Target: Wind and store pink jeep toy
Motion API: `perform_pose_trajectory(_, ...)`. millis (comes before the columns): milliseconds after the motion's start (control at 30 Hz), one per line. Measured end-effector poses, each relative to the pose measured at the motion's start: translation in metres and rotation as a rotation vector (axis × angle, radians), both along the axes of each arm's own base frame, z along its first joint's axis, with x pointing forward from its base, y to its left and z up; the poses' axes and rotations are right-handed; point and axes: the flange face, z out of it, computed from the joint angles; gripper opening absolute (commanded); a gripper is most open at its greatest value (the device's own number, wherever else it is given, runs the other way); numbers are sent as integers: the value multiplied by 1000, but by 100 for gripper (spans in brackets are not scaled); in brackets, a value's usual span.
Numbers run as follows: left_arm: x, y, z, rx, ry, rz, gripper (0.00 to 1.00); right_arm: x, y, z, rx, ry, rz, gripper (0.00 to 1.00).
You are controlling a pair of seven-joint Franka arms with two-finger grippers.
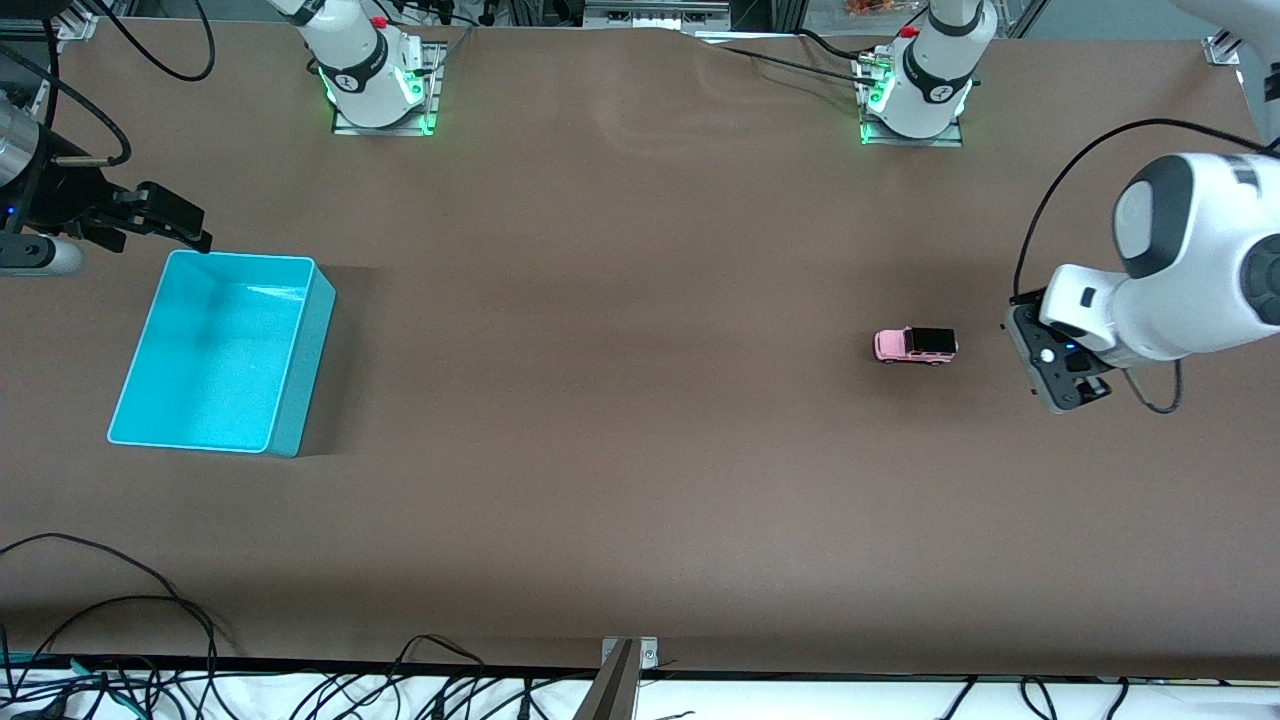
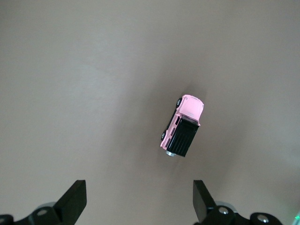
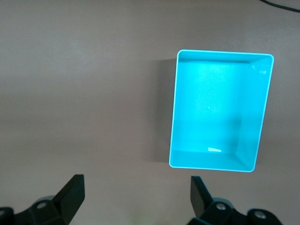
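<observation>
The black rear roof [image 1: 932, 341] is the part my left gripper should grip the pink jeep toy [image 1: 915, 346] by next, to wind it.
The pink jeep toy [image 1: 915, 346], pale pink with a black rear roof, stands on its wheels on the brown table toward the left arm's end. In the left wrist view the jeep [image 2: 183, 125] lies ahead of my left gripper [image 2: 139, 198], whose fingers [image 2: 75, 200] stand wide apart with nothing between them. The left gripper [image 1: 1060, 375] hovers over bare table beside the jeep, not touching it. My right gripper [image 1: 185, 228] hangs open and empty over the table by the farther corner of the turquoise bin [image 1: 305, 370]. The right wrist view shows the right gripper [image 3: 137, 193] apart from the bin [image 3: 225, 52].
The bin holds nothing. Cables [image 1: 120, 620] lie along the table edge nearest the front camera. Both arm bases [image 1: 375, 80] stand at the table's farthest edge. A wide stretch of bare brown table separates the jeep from the bin.
</observation>
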Motion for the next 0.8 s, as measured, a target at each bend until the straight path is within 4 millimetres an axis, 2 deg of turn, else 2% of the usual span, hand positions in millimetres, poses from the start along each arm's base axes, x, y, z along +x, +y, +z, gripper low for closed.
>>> perform_pose_trajectory(334,-28,-13,-87,-27,1,-164,100,0,0,0,0,0,0,100)
perform_pose_trajectory(501,-34,-14,-128,-44,16,-246,100,0,0,0,0,0,0,100)
perform_pose_trajectory(667,-37,-14,-159,-58,33,-303,100,0,0,0,0,0,0,100)
perform_pose_trajectory(801,-42,-18,-174,-68,43,-336,100,0,0,0,0,0,0,100)
